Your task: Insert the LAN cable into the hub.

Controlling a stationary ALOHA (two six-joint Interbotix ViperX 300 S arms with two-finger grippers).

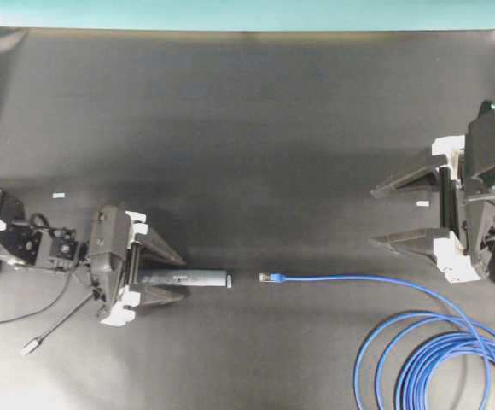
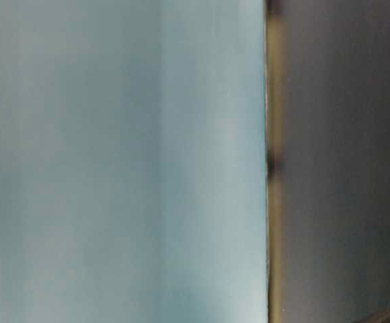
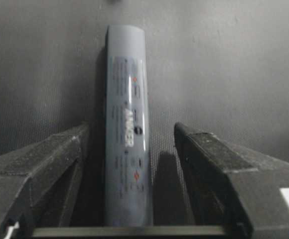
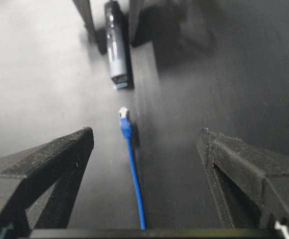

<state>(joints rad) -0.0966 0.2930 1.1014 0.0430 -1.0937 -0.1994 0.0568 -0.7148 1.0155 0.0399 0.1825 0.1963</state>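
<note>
The hub's port end (image 1: 220,278) should stay free for the LAN plug, so my left gripper should grab the hub by its cable-tail half (image 1: 160,278).
The hub (image 1: 200,278), a slim grey bar, lies flat on the dark mat, its port end facing right. My left gripper (image 1: 185,276) is open and straddles its rear half. In the left wrist view the hub (image 3: 127,124) sits between the fingers (image 3: 209,154), close to the left one and with a clear gap on the right. The LAN cable (image 1: 358,279) is bright blue; its plug (image 1: 269,278) points at the hub across a short gap, and its loops (image 1: 444,367) lie at the bottom right. My right gripper (image 1: 374,218) is open and empty above the mat, and in its wrist view the LAN cable (image 4: 133,169) runs between the jaws toward the hub (image 4: 116,47).
The hub's thin grey tail ends in a small silver plug (image 1: 32,346) at the lower left. A small white tape scrap (image 1: 58,196) lies on the mat. A teal edge (image 1: 247,13) borders the far side. The table-level view is blurred, showing a teal surface (image 2: 114,161) and the dark mat.
</note>
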